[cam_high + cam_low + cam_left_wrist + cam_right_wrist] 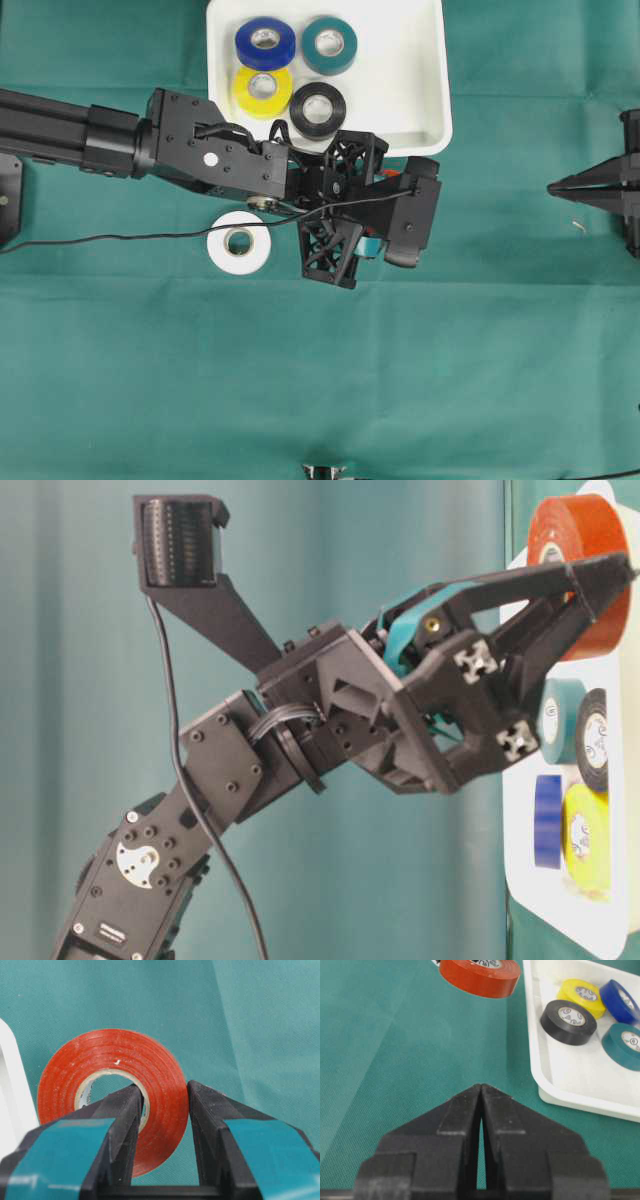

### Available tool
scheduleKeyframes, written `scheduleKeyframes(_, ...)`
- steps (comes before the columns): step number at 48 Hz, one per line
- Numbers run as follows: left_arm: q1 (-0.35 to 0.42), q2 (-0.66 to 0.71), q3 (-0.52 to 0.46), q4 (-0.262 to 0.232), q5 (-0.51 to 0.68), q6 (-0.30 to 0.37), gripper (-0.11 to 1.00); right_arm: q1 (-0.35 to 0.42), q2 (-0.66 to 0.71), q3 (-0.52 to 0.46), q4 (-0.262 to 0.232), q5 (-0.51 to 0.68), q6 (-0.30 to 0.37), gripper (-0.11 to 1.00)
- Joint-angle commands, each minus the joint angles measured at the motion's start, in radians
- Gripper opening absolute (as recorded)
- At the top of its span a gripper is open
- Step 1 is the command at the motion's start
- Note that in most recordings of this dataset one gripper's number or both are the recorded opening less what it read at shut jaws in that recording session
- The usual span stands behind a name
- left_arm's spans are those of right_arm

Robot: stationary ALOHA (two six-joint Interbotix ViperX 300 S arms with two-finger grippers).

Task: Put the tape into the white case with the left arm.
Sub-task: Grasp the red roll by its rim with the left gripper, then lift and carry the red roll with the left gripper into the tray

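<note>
The red tape is hanging over green cloth, so it will stay held in my left gripper for now. My gripper should first move about 15 cm across, over the white case (425,100), and lower about 3 cm before letting go.
A red tape roll (160,1075) hangs above the green cloth, held by my left gripper (164,1086). One finger sits inside the roll's hole and the other presses on its outer face. From table level the roll (575,540) shows at the tips of the teal-banded fingers (560,580). The white case (425,100) lies at the back. Its edge (10,1090) is just behind the held roll. In the overhead view the left arm (230,160) covers the roll. My right gripper (481,1087) is shut and empty at the far right (555,187).
Inside the case lie a blue roll (265,42), a teal roll (329,44), a yellow roll (262,90) and a black roll (318,108). A white tape roll (239,241) lies flat on the cloth under the left arm. A black cable (120,238) hangs from the left arm above the cloth.
</note>
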Motion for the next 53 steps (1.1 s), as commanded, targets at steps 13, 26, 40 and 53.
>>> scheduleKeyframes(13, 0.032, -0.044, -0.025, 0.003, 0.005, 0.006, 0.26, -0.002, 0.008, 0.005, -0.006, -0.009, 0.0, -0.09)
scheduleKeyframes(26, 0.135, -0.015, -0.023, 0.003, 0.003, 0.009, 0.26, -0.002, 0.008, 0.003, -0.006, -0.009, 0.0, -0.09)
scheduleKeyframes(40, 0.238, 0.028, -0.031, 0.003, -0.028, 0.009, 0.26, -0.002, 0.008, 0.005, -0.006, -0.008, 0.0, -0.09)
scheduleKeyframes(53, 0.278, 0.06, -0.051, 0.003, -0.054, 0.009, 0.26, -0.002, 0.008, 0.005, -0.008, -0.008, 0.0, -0.09)
